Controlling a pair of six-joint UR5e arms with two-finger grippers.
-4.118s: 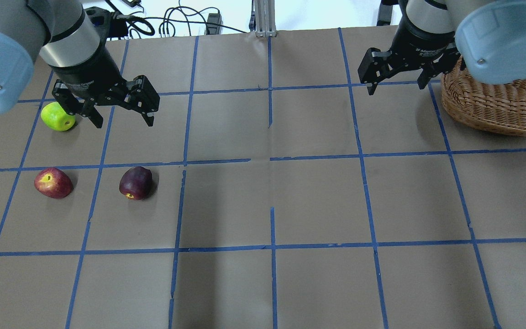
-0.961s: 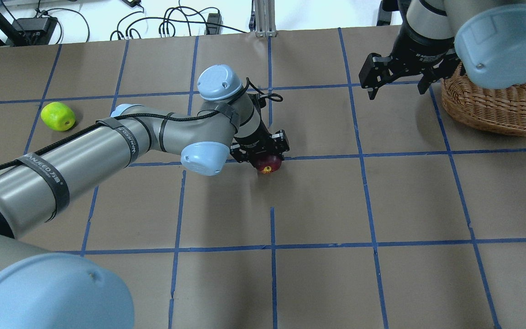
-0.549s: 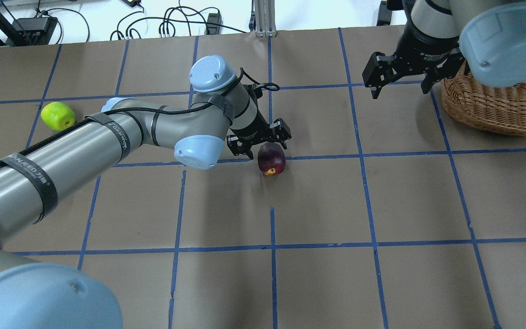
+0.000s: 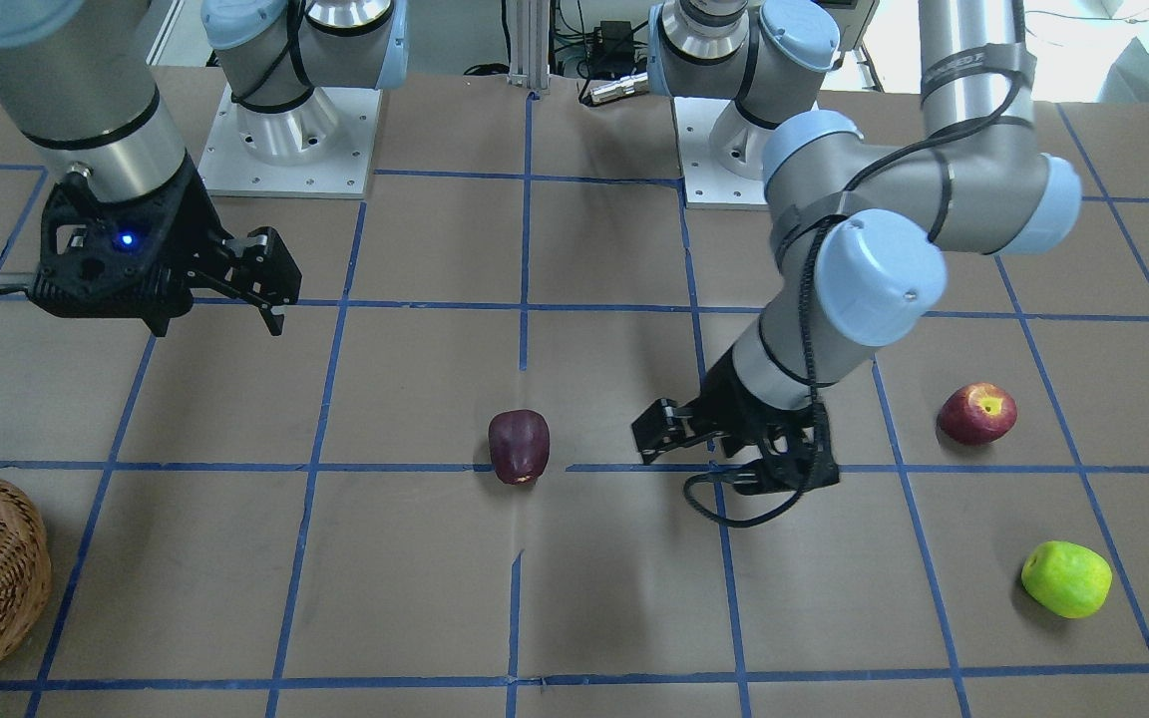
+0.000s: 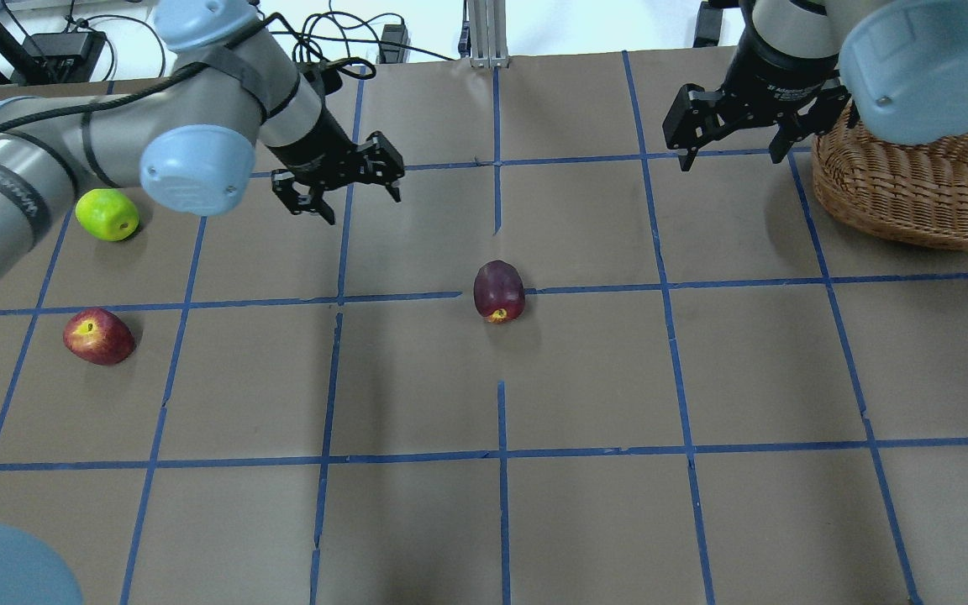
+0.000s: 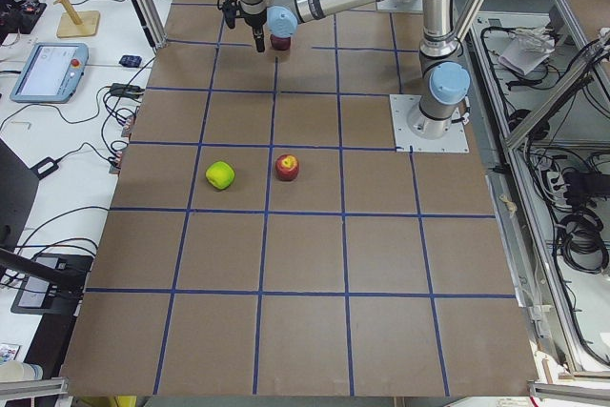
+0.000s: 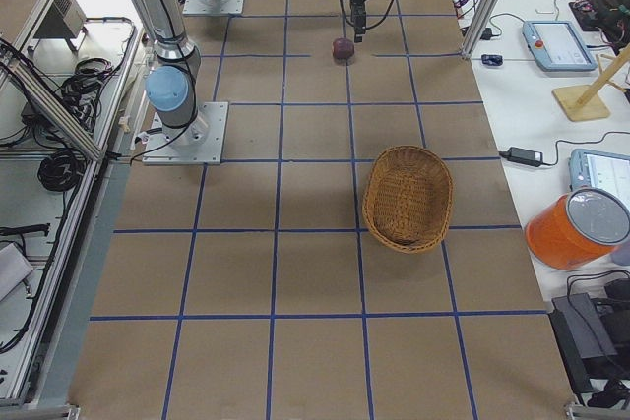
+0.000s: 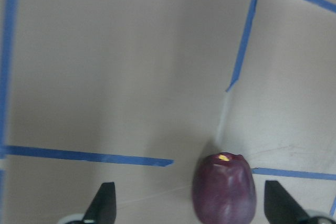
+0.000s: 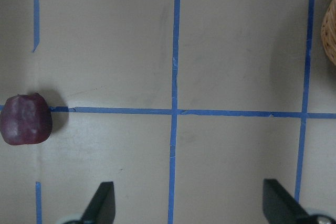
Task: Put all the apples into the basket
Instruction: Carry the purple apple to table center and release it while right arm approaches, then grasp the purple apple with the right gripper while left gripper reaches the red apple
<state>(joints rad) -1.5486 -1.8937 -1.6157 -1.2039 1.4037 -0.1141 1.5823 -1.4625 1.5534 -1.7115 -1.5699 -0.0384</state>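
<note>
The robot's right hand has to pick up the dark maroon apple by its plump middle (image 4: 519,445) next, so that the apple can go into the wicker basket.
The dark maroon apple (image 5: 498,291) lies on its side at the table's middle, free of both grippers; it also shows in the left wrist view (image 8: 224,188) and the right wrist view (image 9: 25,119). The yellow-green apple (image 5: 107,214) and the red apple (image 5: 98,336) lie at the left. The wicker basket (image 5: 912,189) stands at the far right. My left gripper (image 5: 349,197) is open and empty, raised left of and beyond the maroon apple. My right gripper (image 5: 732,147) is open and empty, hovering beside the basket's left side.
The table is brown paper with a blue tape grid (image 5: 501,294). Cables and boxes (image 5: 316,42) lie beyond the far edge. My left arm (image 5: 114,143) reaches over the green apple's area. The basket's rim shows at the right wrist view's edge (image 9: 331,24).
My left gripper let go of the maroon apple at the table's middle, then rose and drew back to the left. The red apple is uncovered again. The right gripper has barely moved.
</note>
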